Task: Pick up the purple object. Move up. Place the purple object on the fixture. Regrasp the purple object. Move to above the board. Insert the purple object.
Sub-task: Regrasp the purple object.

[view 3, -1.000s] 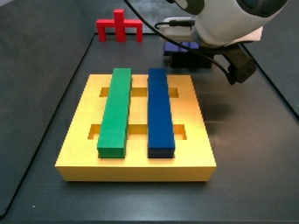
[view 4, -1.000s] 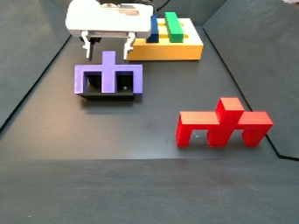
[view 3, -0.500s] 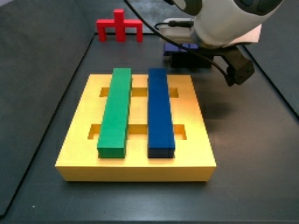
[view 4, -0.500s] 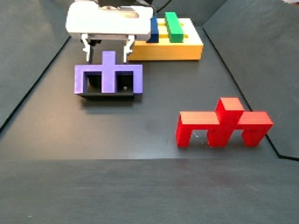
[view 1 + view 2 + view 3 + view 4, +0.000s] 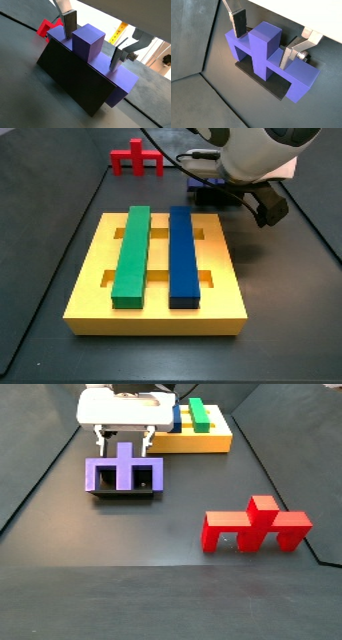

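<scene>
I should grab the purple object by its central stub (image 5: 87,42) with my gripper. Its legs then stay free to go into the yellow board.
The purple object (image 5: 124,476) stands on the fixture (image 5: 127,495), legs down and stub up, beside the board (image 5: 94,288). My gripper (image 5: 124,444) is right over it. In both wrist views the gripper (image 5: 91,52) (image 5: 262,50) is open, with its two fingers (image 5: 69,22) on either side of the raised stub (image 5: 264,42) and a small gap on each side. The fingertips reach down to the purple body (image 5: 113,82). The dark fixture (image 5: 73,85) (image 5: 271,89) shows under it. In a side view the arm hides most of the piece (image 5: 203,190).
The yellow board carries a long green bar (image 5: 131,253) and a long blue bar (image 5: 183,253). A red pronged piece (image 5: 254,529) (image 5: 135,158) stands on the dark floor, away from the fixture. The board's end (image 5: 201,442) is close behind the gripper.
My gripper has come down a little over the purple object's stub. The purple object and the fixture have not moved.
</scene>
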Controlling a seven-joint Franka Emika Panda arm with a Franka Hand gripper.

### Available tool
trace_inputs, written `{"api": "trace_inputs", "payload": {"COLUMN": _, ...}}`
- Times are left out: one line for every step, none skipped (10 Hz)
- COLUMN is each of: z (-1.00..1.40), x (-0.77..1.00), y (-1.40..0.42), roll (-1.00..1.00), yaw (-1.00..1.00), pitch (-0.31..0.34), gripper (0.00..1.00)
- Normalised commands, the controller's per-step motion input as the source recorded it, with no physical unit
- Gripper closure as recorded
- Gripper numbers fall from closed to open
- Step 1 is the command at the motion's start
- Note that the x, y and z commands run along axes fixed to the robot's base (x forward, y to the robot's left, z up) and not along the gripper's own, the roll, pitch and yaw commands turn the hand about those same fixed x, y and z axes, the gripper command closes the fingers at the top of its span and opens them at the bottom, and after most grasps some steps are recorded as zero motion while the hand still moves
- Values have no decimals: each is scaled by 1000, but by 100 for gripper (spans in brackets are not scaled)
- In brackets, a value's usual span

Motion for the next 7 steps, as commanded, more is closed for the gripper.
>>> {"api": "trace_inputs", "payload": {"z": 0, "x": 0, "y": 0, "roll": 0, "yaw": 0, "pitch": 0, "gripper": 0}}
{"api": "trace_inputs", "payload": {"z": 0, "x": 0, "y": 0, "roll": 0, "yaw": 0, "pitch": 0, "gripper": 100}}
{"api": "trace_inputs", "payload": {"z": 0, "x": 0, "y": 0, "roll": 0, "yaw": 0, "pitch": 0, "gripper": 100}}
{"api": "trace_inputs", "payload": {"z": 0, "x": 0, "y": 0, "roll": 0, "yaw": 0, "pitch": 0, "gripper": 100}}
{"api": "trace_inputs", "payload": {"z": 0, "x": 0, "y": 0, "roll": 0, "yaw": 0, "pitch": 0, "gripper": 100}}
{"api": "trace_inputs", "payload": {"z": 0, "x": 0, "y": 0, "roll": 0, "yaw": 0, "pitch": 0, "gripper": 100}}
{"api": "trace_inputs", "payload": {"z": 0, "x": 0, "y": 0, "roll": 0, "yaw": 0, "pitch": 0, "gripper": 100}}
